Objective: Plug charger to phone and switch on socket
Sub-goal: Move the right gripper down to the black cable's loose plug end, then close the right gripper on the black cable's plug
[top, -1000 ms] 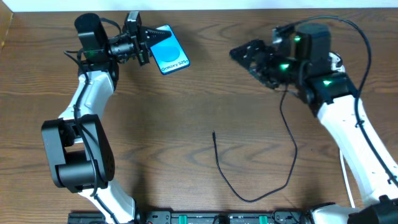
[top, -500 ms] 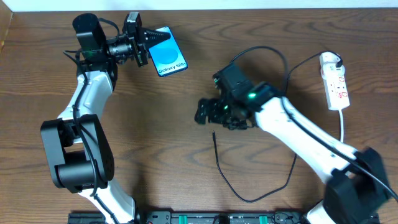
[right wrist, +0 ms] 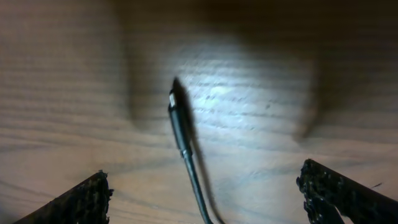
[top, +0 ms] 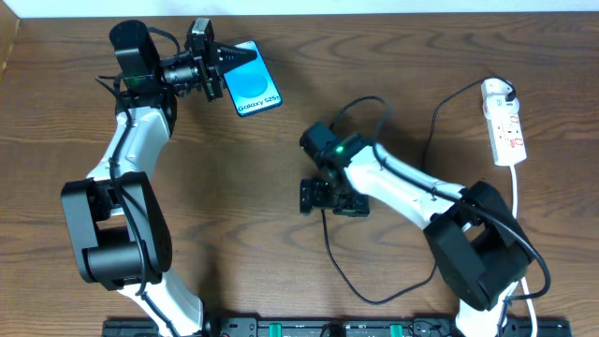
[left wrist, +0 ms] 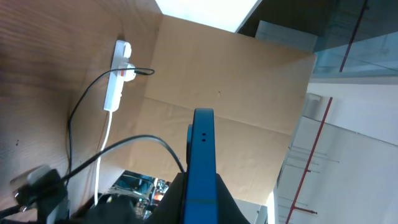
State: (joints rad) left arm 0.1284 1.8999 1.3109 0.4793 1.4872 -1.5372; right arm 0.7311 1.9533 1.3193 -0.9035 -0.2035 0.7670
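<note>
The right gripper grabs the charger cable (right wrist: 202,193) by its plug housing behind the plug's metal tip next. The tip stays free to plug into the phone.
My left gripper (top: 227,64) is shut on the phone (top: 255,89), a blue-screened smartphone held at the back left; in the left wrist view its blue edge (left wrist: 202,168) rises between the fingers. The charger cable (top: 374,295) loops across the front of the table, and its free plug tip (right wrist: 176,106) lies on the wood. My right gripper (top: 333,198) is open and hovers over that tip, with one finger on each side of the cable (right wrist: 202,193). The white socket strip (top: 504,131) lies at the far right and also shows in the left wrist view (left wrist: 117,74).
A white cord (top: 518,220) runs from the socket strip toward the front right edge. Thicker black arm cables (top: 374,101) arch over the right arm. The left arm's base (top: 225,329) stands at the front left.
My right arm has swung from the back, right of centre, to the table's middle and now hovers over the cable's plug tip. The left gripper and phone stayed nearly still.
</note>
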